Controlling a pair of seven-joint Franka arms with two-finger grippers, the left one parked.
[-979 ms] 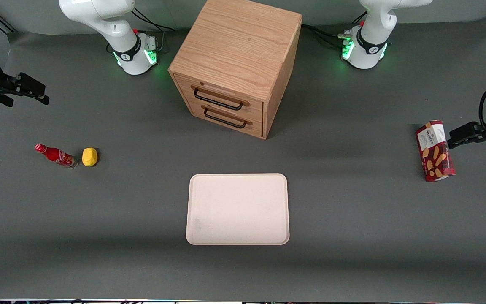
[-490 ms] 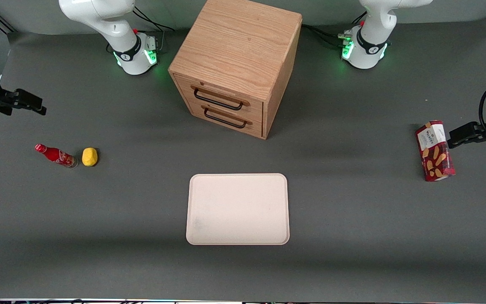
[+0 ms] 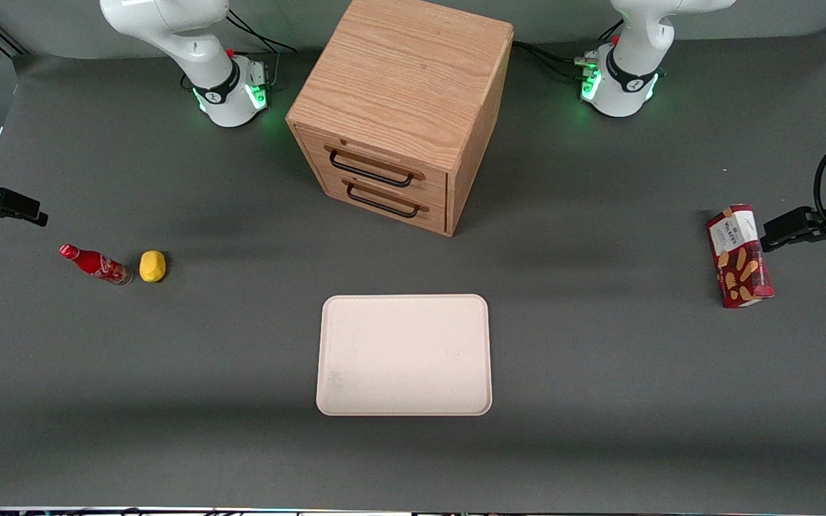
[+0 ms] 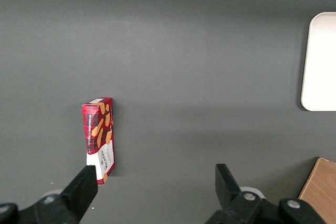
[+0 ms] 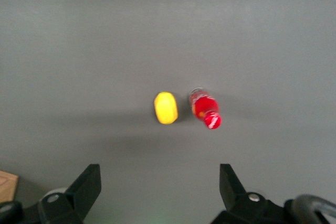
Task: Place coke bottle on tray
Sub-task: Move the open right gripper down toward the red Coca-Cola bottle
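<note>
I will next grab the coke bottle by its capped neck (image 3: 74, 255) with my right gripper, to place the bottle on the tray (image 3: 404, 355).
The coke bottle (image 3: 94, 264) is a small red bottle with a red cap on the grey table, toward the working arm's end, with its cap end pointing away from the yellow lump beside it. It also shows in the right wrist view (image 5: 206, 109). The cream-pink tray (image 3: 404, 355) lies flat mid-table, nearer the front camera than the cabinet, with nothing on it. My right gripper (image 3: 29, 213) hovers above the table at the working arm's end, a little farther from the camera than the bottle. Its fingers (image 5: 90, 179) are wide open and hold nothing.
A yellow lemon-like lump (image 3: 153, 266) sits right beside the bottle's base and shows in the right wrist view (image 5: 166, 107). A wooden two-drawer cabinet (image 3: 402, 115) stands farther from the camera than the tray. A red snack box (image 3: 738, 256) lies toward the parked arm's end.
My right gripper has moved nearer to the front camera and outward toward the table's end, coming closer to the bottle. The bottle, lump and tray have not moved.
</note>
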